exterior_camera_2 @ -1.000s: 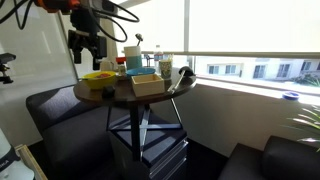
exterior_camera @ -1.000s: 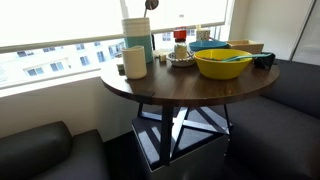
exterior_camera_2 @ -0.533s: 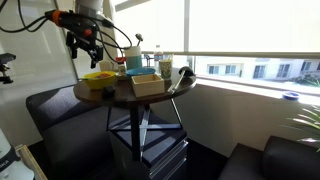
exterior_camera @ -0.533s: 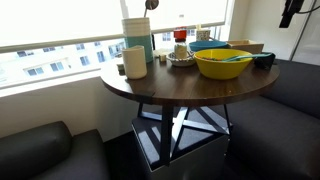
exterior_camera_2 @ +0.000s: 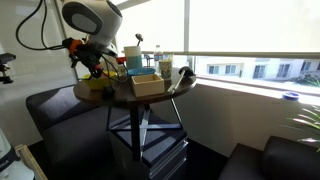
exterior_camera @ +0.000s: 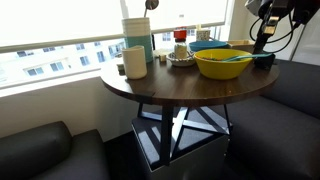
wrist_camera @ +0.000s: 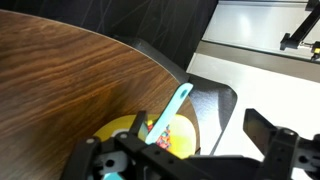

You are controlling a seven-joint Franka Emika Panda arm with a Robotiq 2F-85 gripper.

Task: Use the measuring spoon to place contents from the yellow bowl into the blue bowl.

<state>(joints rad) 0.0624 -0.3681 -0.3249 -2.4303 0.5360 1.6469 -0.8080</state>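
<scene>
My gripper grabs the teal measuring spoon by its handle next. That keeps the scoop free to carry contents into the blue bowl (exterior_camera: pixel 207 45).
The yellow bowl (exterior_camera: pixel 222 66) stands near the table's edge and holds colourful contents (wrist_camera: pixel 168 135). The teal measuring spoon (exterior_camera: pixel 233 57) lies in it, its handle (wrist_camera: pixel 178 105) leaning over the rim. The blue bowl (exterior_camera: pixel 207 45) stands just behind the yellow one. My gripper (exterior_camera: pixel 260 44) hangs open and empty just beside and above the yellow bowl's rim, also seen in an exterior view (exterior_camera_2: pixel 88 68). In the wrist view my fingers (wrist_camera: pixel 180 158) stand wide apart on either side of the spoon handle, not touching it.
A tan box-like container (exterior_camera: pixel 246 45) and a small dark cup (exterior_camera: pixel 264 60) stand close to my gripper. A cream mug (exterior_camera: pixel 135 62), a tall canister (exterior_camera: pixel 138 36) and small bottles crowd the round wooden table (exterior_camera: pixel 160 88). Dark sofas surround it.
My arm has come down from high above the scene to the yellow bowl's side. The spoon and the bowls have not moved.
</scene>
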